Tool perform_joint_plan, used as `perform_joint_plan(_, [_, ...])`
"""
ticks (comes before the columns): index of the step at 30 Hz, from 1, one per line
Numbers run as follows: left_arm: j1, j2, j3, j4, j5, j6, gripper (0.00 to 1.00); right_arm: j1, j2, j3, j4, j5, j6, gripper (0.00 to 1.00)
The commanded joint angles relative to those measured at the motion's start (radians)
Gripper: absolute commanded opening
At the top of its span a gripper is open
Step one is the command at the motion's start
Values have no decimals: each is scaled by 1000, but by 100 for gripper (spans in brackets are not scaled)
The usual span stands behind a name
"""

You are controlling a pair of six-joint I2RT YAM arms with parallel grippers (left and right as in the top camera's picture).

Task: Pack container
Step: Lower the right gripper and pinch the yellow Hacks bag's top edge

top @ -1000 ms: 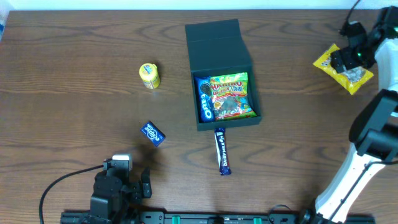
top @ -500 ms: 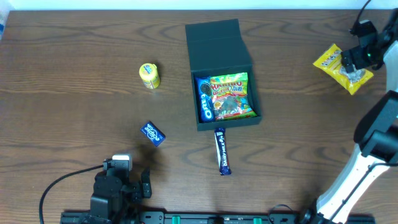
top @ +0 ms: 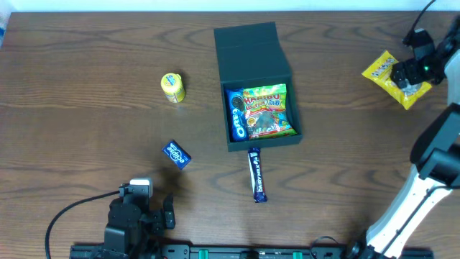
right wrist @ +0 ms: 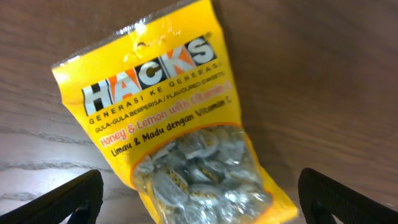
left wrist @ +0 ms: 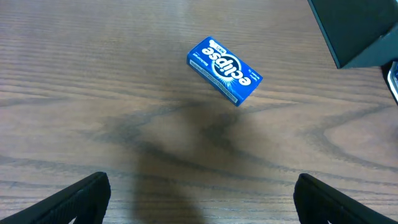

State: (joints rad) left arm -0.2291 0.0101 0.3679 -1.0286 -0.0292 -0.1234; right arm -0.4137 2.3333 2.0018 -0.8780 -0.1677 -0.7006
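Note:
My right gripper comes down first, then closes on the Hacks candy bag. Its fingertips are still above the candy window [top: 412,88] [right wrist: 199,171], so it is too early to close.
The container [top: 263,143] is a dark teal square box, open, with its flap lid [top: 249,47] lying back. A Haribo bag [top: 267,111] and an Oreo packet [top: 236,115] lie inside. My right gripper [top: 407,74] is open over a yellow Hacks candy bag [top: 382,72] at the far right. In the right wrist view the bag [right wrist: 168,118] lies between the spread fingers [right wrist: 199,208]. My left gripper [top: 167,212] is open and empty near the front edge. A blue Eclipse box [left wrist: 224,70] lies ahead of its fingers [left wrist: 202,200].
A dark blue chocolate bar [top: 257,175] lies just in front of the container. A small yellow roll [top: 172,87] stands left of it. The Eclipse box [top: 177,154] lies at front left. The container's corner [left wrist: 357,31] shows in the left wrist view.
My right gripper has shifted a little to the right above the Hacks bag. The left arm and all objects have stayed still.

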Motion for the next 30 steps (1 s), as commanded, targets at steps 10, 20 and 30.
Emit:
perform_joint_plan(10, [6, -6, -13, -66, -26, -11, 95, -13, 76, 12, -14, -7, -14, 99])
perform_joint_plan(20, [6, -6, -13, -66, -26, -11, 95, -13, 81, 12, -23, 4, -11, 91])
perform_joint_plan(30, [6, -6, -13, -66, -26, -11, 95, -13, 81, 12, -54, 7, -11, 72])
